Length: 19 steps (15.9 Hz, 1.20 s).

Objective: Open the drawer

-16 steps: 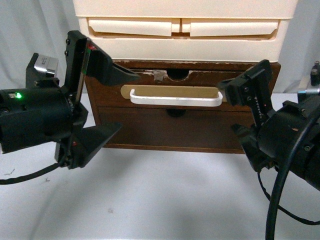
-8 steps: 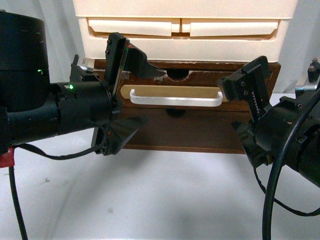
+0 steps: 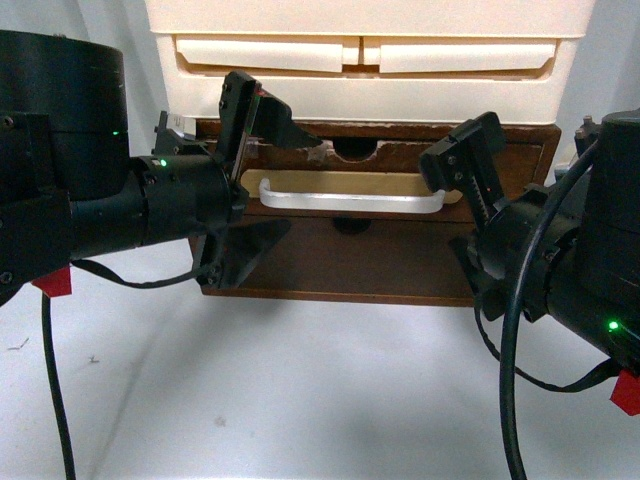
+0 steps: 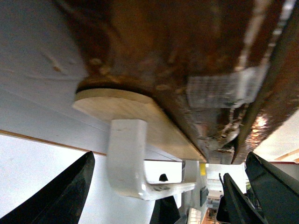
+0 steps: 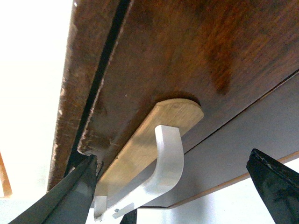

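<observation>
I need to open the dark-brown drawer [image 3: 400, 160], so next my left gripper should grab the white bar handle's [image 3: 350, 202] curved end nearest the tape scraps.
The dark-brown wooden drawer [image 3: 400, 160] sits under the cream unit, with a white bar handle [image 3: 350, 202] on a tan oval plate [image 3: 350, 183]. A half-round notch and tape scraps mark its top edge. My left gripper [image 3: 268, 185] is open around the handle's left end, one finger above it and one below. The left wrist view shows that end of the handle [image 4: 127, 158] between the dark fingers [image 4: 60, 196]. My right gripper [image 3: 465, 212] is open at the handle's right end [image 5: 169, 156], its fingers [image 5: 275, 191] wide on either side. Neither gripper touches the bar.
Cream plastic drawers [image 3: 360, 55] are stacked above the wooden unit. A plain dark-brown panel [image 3: 370, 255] lies below the drawer. The white table [image 3: 300, 400] stretches in front. Black cables [image 3: 520, 330] hang from both arms.
My left gripper has swung right and forward until it straddles the handle's left end. My right gripper has shifted left and up toward the right end. The drawer has not moved.
</observation>
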Available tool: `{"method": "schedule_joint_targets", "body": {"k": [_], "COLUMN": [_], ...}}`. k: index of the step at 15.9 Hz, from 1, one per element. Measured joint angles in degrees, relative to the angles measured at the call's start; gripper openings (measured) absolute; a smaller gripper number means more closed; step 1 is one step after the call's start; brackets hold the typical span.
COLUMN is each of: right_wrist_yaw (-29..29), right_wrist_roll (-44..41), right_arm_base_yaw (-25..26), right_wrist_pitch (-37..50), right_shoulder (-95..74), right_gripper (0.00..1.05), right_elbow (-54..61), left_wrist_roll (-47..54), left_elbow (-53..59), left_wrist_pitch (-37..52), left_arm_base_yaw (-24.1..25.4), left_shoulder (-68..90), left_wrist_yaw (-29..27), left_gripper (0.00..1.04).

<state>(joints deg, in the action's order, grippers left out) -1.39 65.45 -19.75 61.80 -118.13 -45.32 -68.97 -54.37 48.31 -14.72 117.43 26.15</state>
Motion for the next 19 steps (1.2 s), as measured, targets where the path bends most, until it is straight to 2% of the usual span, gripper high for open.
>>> {"method": "schedule_joint_targets", "body": {"k": [6, 7, 8, 10, 13, 14, 15, 19], "right_wrist_yaw": [0.0, -0.1, -0.1, -0.1, -0.2, 0.0, 0.2, -0.6], "right_wrist_roll": [-0.6, -0.6, -0.6, -0.5, -0.5, 3.5, 6.1, 9.7], "right_arm_base_yaw": [-0.6, -0.9, -0.9, -1.1, -1.6, -1.7, -1.7, -3.1], "right_wrist_pitch": [-1.9, -2.6, -2.7, -2.2, -2.0, -1.9, -1.8, 1.7], "right_shoulder": [-1.8, -2.4, -2.7, -3.5, -3.7, -3.7, -3.8, -4.0], "right_gripper": [0.98, 0.95, 0.86, 0.66, 0.3, 0.23, 0.21, 0.18], "right_elbow": [-2.2, -2.7, -3.1, -3.9, -5.4, -5.5, -5.4, -3.0], "left_wrist_roll": [0.0, 0.2, 0.2, 0.2, -2.7, -5.1, -7.5, -10.3], "left_elbow": [0.0, 0.0, 0.0, 0.0, -0.2, -0.2, -0.1, 4.0], "left_wrist_pitch": [0.3, -0.1, -0.1, 0.2, 2.1, 1.9, 1.9, 6.0], "left_arm_base_yaw": [0.6, 0.8, 1.0, 1.4, 1.6, 1.7, 1.8, 2.0], "left_shoulder": [1.0, 1.4, 1.8, 2.5, 2.9, 2.9, 2.9, 1.4], "left_wrist_yaw": [0.0, 0.0, 0.0, 0.3, 1.1, 1.2, 1.3, 1.0], "left_gripper": [0.98, 0.9, 0.79, 0.61, 0.24, 0.18, 0.16, 0.15]}}
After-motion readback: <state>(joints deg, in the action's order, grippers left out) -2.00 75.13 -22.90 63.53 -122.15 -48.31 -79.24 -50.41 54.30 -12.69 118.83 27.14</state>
